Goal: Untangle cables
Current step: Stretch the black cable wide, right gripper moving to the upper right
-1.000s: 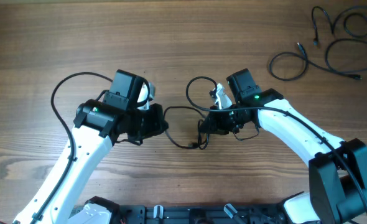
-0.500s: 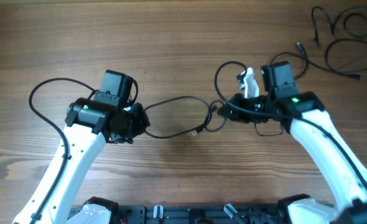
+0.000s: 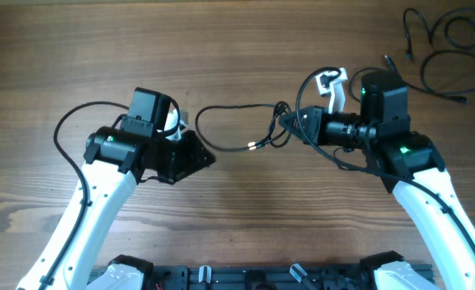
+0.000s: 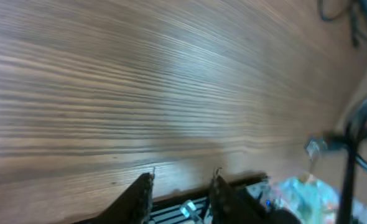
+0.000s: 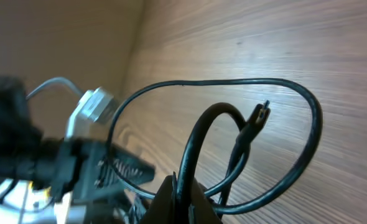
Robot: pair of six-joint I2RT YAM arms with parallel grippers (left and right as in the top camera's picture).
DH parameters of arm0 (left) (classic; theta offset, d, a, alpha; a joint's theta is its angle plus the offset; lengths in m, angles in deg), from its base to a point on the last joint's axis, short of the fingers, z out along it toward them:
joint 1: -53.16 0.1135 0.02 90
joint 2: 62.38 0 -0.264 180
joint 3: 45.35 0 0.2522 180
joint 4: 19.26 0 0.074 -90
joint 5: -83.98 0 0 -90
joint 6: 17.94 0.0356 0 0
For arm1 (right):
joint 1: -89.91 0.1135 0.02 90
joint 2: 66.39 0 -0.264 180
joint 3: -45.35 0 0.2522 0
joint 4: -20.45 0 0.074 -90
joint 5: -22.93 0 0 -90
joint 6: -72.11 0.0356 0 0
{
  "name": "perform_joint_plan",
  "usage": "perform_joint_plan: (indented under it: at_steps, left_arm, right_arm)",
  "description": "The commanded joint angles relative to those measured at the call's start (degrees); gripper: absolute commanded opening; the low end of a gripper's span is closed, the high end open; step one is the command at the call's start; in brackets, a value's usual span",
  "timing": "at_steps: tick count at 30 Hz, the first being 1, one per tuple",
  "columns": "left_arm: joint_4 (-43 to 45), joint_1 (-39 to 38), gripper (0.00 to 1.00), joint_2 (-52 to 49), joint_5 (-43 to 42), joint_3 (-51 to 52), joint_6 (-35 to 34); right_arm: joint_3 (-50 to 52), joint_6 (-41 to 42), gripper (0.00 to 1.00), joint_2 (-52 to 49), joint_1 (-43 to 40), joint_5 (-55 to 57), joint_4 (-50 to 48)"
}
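Note:
My left gripper grabs the thin black cable (image 3: 233, 107) next, at the loop's end opposite my right gripper. That leaves the plug free to untangle.
A thin black cable (image 3: 233, 107) stretches in a long loop across the middle of the table, its small plug end (image 3: 254, 147) hanging free. My right gripper (image 3: 292, 126) is shut on the cable's right end, where it crosses itself. In the right wrist view the cable (image 5: 249, 84) loops out from the shut jaws (image 5: 182, 194), with the plug tip (image 5: 262, 111) inside the loop. My left gripper (image 3: 199, 153) is open and empty, just below the loop's left end. Its fingers (image 4: 182, 177) hold nothing, over bare wood.
Several more loose black cables (image 3: 435, 44) lie curled at the far right corner. The arms' own thick black wires arc beside each wrist (image 3: 68, 125). The robot base runs along the front edge (image 3: 245, 278).
My right gripper has carried its cable end back and to the right. My left gripper has opened and the cable has left it; the loop now lies farther back.

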Motion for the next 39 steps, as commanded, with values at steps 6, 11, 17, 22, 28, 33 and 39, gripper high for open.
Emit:
perform_joint_plan:
  at_steps: [6, 11, 17, 22, 28, 33, 39]
  left_arm:
    - [4.7, 0.3, 0.76, -0.1, -17.3, -1.0, 8.5]
    - [10.8, 0.3, 0.75, -0.1, -12.2, -1.0, -6.0]
    - [14.8, 0.3, 0.67, -0.7, -3.5, -1.0, -16.7]
    - [16.5, 0.3, 0.38, -4.0, -3.1, -1.0, -17.1]
    - [14.5, 0.4, 0.04, -4.8, 0.1, -1.0, -14.1]
    - [9.5, 0.3, 0.04, -4.8, 9.1, -1.0, -14.1]
    - [9.0, 0.3, 0.04, -4.8, 9.0, -1.0, -14.1]
  right_arm:
    - [-0.9, 11.8, 0.04, 0.5, -0.2, 15.5, 3.2]
    - [-0.9, 13.8, 0.04, 0.5, -0.1, 5.3, 2.9]
    - [-0.9, 14.8, 0.04, 0.5, -0.1, -5.0, -0.6]
    - [-0.9, 14.5, 0.04, 0.5, 1.7, -8.2, 0.2]
    - [-0.9, 12.2, 0.04, 0.2, 2.3, 29.0, 13.7]
    - [-0.9, 12.2, 0.04, 0.1, 2.2, 53.1, 22.5]
    - [-0.9, 13.6, 0.18, -0.1, 2.2, 55.4, 23.0]
